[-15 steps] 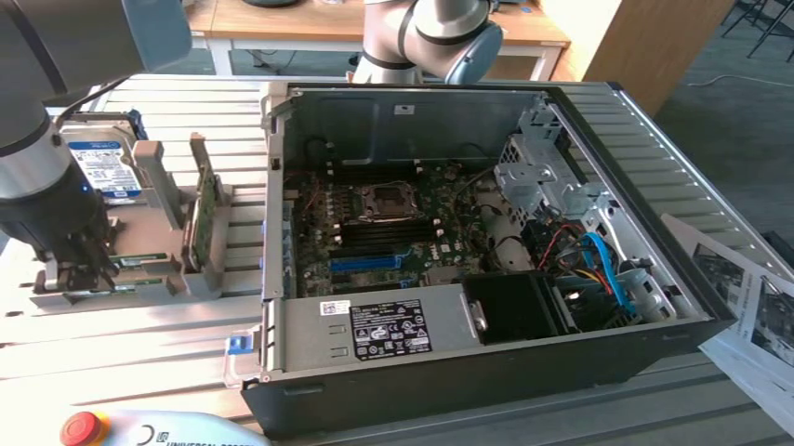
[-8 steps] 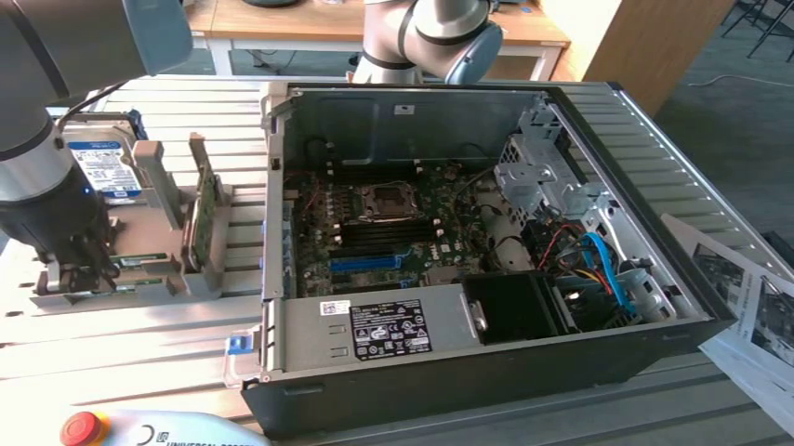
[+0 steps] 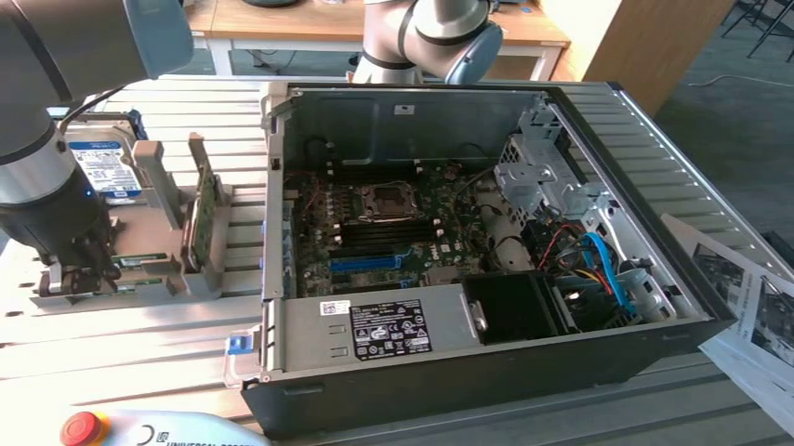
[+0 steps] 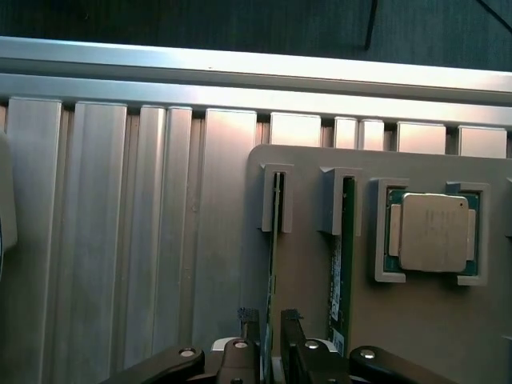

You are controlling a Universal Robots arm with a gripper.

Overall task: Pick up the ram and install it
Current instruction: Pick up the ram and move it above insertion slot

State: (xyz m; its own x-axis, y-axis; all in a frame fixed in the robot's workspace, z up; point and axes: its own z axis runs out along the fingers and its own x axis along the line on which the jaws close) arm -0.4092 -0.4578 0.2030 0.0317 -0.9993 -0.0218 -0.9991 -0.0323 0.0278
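The holder's clips cover the ends of the ram. My gripper should pick up the ram next by the bare part (image 4: 270, 326) between the clips, where both sides are open.
Two rams stand on edge in slots of a grey holder plate (image 4: 416, 336). One ram (image 4: 276, 240) runs between my fingertips; the other ram (image 4: 346, 248) stands parallel beside it. My gripper (image 4: 270, 344) is open, one finger (image 4: 246, 356) on each side of the first stick, with a little room left. In the exterior view the gripper (image 3: 77, 279) hangs low over the holder (image 3: 149, 279) at the exterior view's left, where a green edge of a ram (image 3: 139, 260) shows. The open computer case (image 3: 496, 372) with its motherboard (image 3: 372, 232) lies in the middle.
A processor chip (image 4: 432, 232) sits in the holder next to the rams. A broader green card (image 3: 206, 218) stands on edge and a hard drive (image 3: 106, 167) leans behind it. The ribbed aluminium table (image 4: 120, 240) surrounds the holder. Papers (image 3: 757, 307) lie at the exterior view's right, a pendant with a red button (image 3: 82, 427) in front.
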